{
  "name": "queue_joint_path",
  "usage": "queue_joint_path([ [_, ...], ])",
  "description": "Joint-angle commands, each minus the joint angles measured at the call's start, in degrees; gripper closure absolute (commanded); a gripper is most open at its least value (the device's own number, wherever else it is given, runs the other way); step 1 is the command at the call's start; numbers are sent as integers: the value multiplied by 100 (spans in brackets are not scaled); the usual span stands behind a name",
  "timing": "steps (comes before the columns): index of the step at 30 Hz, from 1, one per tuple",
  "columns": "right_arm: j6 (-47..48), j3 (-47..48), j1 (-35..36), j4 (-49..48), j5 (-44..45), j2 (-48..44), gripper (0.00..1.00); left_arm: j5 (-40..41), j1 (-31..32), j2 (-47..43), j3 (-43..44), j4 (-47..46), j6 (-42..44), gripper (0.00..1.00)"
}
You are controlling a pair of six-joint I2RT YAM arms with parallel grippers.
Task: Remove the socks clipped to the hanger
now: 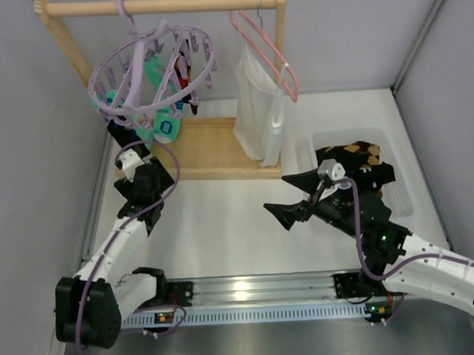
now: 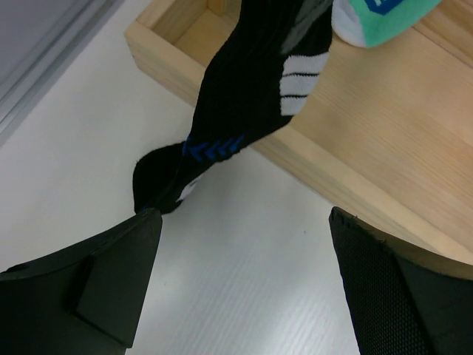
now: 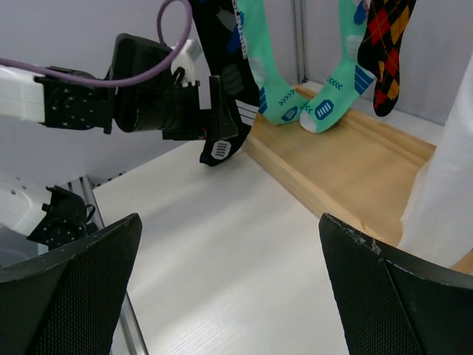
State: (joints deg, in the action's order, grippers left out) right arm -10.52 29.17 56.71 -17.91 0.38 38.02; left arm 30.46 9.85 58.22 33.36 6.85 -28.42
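Note:
Next, my left gripper grabs the long black sock (image 2: 244, 96) by its dangling lower end (image 2: 183, 164), and the clipped end stays free.
The lavender round hanger (image 1: 152, 70) hangs by its hook from the wooden rail. Teal socks (image 1: 164, 127) (image 3: 277, 81), a red-orange-black sock (image 3: 384, 44) and a long black sock (image 2: 244, 96) dangle from its clips. My left gripper (image 2: 244, 222) is open just below and in front of the black sock; the sock's toe touches the tip of the left finger (image 2: 111, 266) and nothing lies between the jaws. In the top view it sits under the hanger (image 1: 128, 151). My right gripper (image 1: 289, 195) (image 3: 229, 229) is open and empty over the table's middle, facing the hanger.
The wooden rack base (image 1: 208, 151) (image 2: 384, 118) lies under the socks. A white sleeveless garment (image 1: 259, 113) hangs on a pink hanger (image 1: 266, 49). A white bin (image 1: 400, 189) at right holds brown argyle socks (image 1: 355, 157). Grey walls close both sides.

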Motion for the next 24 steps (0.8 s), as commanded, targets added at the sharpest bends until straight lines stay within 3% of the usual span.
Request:
queue_joint_path([
  [1, 121, -52, -28, 217, -12, -233, 1, 513, -88, 381, -111, -1607, 319, 2],
  [10, 95, -87, -20, 130, -530, -278, 1, 804, -378, 1332, 65, -2196, 979, 1],
  [15, 42, -78, -28, 95, -714, -260, 0, 260, -510, 1718, -14, -3143, 1453, 2],
  [19, -2, -96, -20, 16, -820, -251, 0, -232, -633, 1728, -233, -3812, 1489, 18],
  [20, -28, -104, -28, -2, -838, -234, 1, -338, -633, 1728, -251, -3884, 1515, 25],
  [21, -20, -87, -28, -2, -864, -199, 1, -313, -633, 1746, -278, -3945, 1507, 37],
  [24, -29, -69, -28, -10, -899, -120, 1, -233, -642, 1921, -322, -4165, 1445, 39],
])
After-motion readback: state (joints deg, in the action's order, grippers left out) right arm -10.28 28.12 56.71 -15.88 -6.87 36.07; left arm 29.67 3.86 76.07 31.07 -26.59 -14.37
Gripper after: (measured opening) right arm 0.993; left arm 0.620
